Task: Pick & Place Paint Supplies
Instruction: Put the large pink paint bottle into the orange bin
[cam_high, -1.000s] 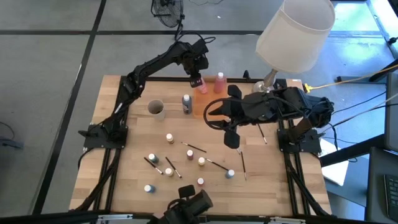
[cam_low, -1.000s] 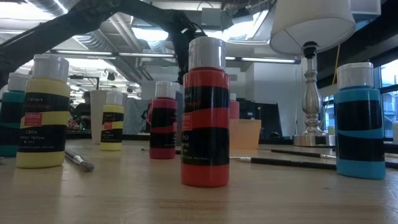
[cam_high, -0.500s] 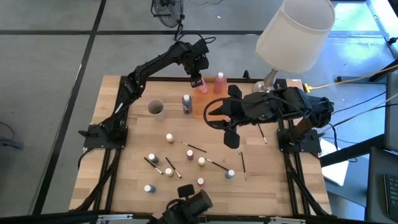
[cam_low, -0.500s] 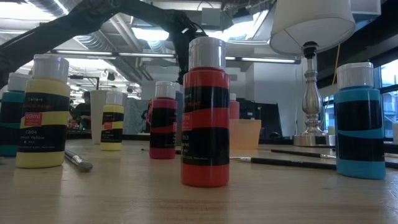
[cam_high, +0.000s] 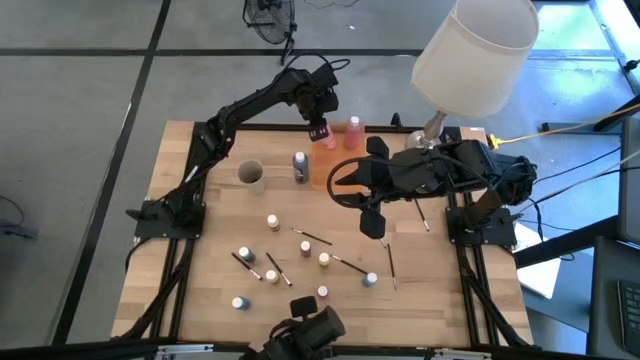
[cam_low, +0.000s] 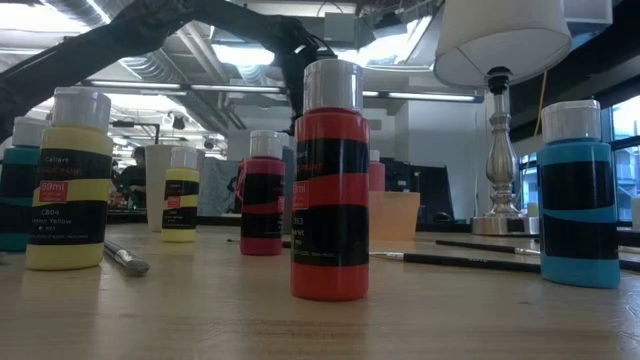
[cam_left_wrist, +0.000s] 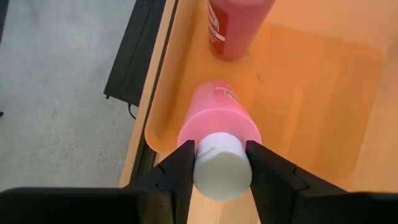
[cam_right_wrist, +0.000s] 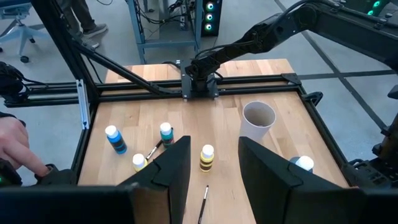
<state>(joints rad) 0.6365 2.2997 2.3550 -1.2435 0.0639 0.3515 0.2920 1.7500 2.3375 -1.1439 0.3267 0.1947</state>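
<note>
The pink bottle (cam_left_wrist: 214, 109) sits inside the orange tray's corner (cam_left_wrist: 168, 127) and would stay in the tray, so it is time for my left gripper to open.
My left gripper (cam_high: 318, 130) reaches over the far left corner of the orange tray (cam_high: 338, 172) and is shut on a pink bottle (cam_left_wrist: 219, 121) with a white cap. A second, redder bottle (cam_high: 353, 133) stands in the tray beside it. A dark bottle (cam_high: 300, 166) and a white cup (cam_high: 251, 174) stand left of the tray. Several small paint bottles (cam_high: 272, 221) and thin brushes (cam_high: 315, 237) lie scattered over the near half of the table. My right gripper (cam_high: 372, 224) hangs open above the table's middle, with nothing between its fingers. My left gripper pinches the pink bottle's white cap (cam_left_wrist: 222, 167) between its two fingers (cam_left_wrist: 181, 169), one on each side. The fingers come steeply from above, pointing down. The bottle stands upright below them in the tray's corner. Its body hides whether its base rests on the tray floor.
A big lamp with a white shade (cam_high: 478, 52) and a metal base stands at the far right, next to the tray. In the low view, red (cam_low: 330, 180), yellow (cam_low: 68, 180) and blue (cam_low: 578, 195) bottles stand close by. A person's hand (cam_right_wrist: 12, 146) shows beyond the table's edge.
</note>
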